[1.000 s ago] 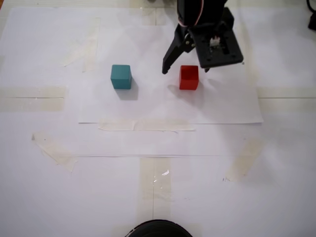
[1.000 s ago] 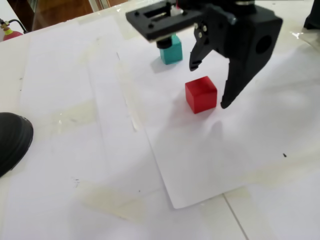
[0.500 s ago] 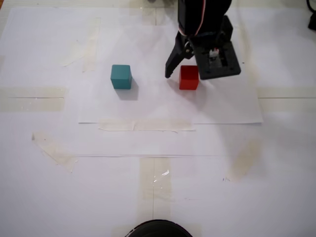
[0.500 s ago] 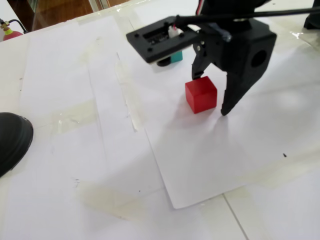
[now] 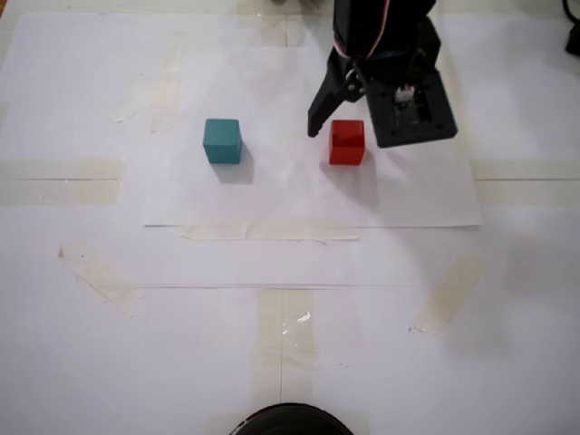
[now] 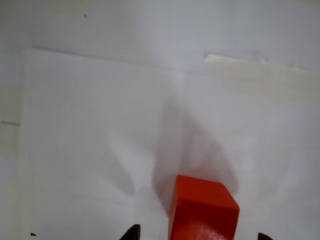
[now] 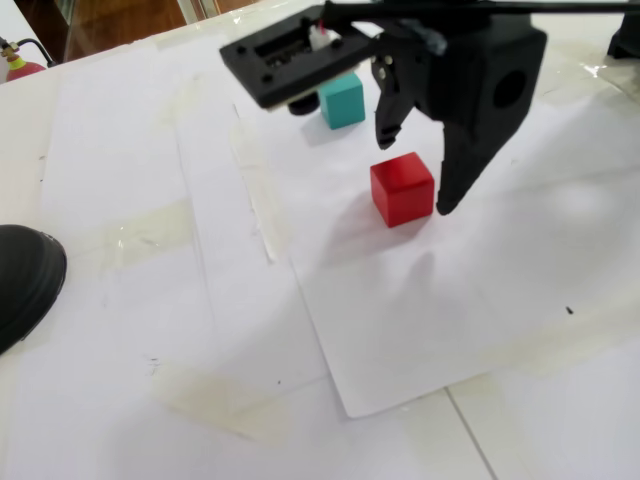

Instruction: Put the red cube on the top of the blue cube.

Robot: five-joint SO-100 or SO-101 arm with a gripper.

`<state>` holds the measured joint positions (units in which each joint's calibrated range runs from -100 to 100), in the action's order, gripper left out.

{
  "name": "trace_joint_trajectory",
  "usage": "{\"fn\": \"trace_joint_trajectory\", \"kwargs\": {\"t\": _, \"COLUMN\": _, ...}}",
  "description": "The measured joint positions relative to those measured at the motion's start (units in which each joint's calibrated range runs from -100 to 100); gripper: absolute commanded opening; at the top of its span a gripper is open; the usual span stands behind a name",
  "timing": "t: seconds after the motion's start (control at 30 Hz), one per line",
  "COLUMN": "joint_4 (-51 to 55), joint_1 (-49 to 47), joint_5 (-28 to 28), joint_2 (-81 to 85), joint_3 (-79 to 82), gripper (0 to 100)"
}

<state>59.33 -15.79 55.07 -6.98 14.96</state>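
Next, my gripper grabs the red cube's opposite sides, which leaves the red cube's bottom free to rest on the blue cube.
The red cube rests on white paper, to the right of the blue cube in a fixed view. My gripper is open and straddles the red cube, one finger on each side. In another fixed view, the fingertips hang just above the paper beside the red cube, not touching it, with the blue cube behind. In the wrist view the red cube sits between the two dark tips of my gripper at the bottom edge.
Taped white paper sheets cover the table. A black round object sits at the near edge, also seen as the black round object at the left. Another dark item is at the top right corner.
The gripper dipped lower around the red cube, then rose a little and shifted slightly. It stayed open. Neither cube moved.
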Motion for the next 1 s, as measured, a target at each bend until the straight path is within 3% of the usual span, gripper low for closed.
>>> {"fn": "trace_joint_trajectory", "kwargs": {"t": 1.0, "joint_4": -5.29, "joint_1": 2.12, "joint_5": 0.0, "joint_2": -2.6, "joint_3": 0.63, "gripper": 18}}
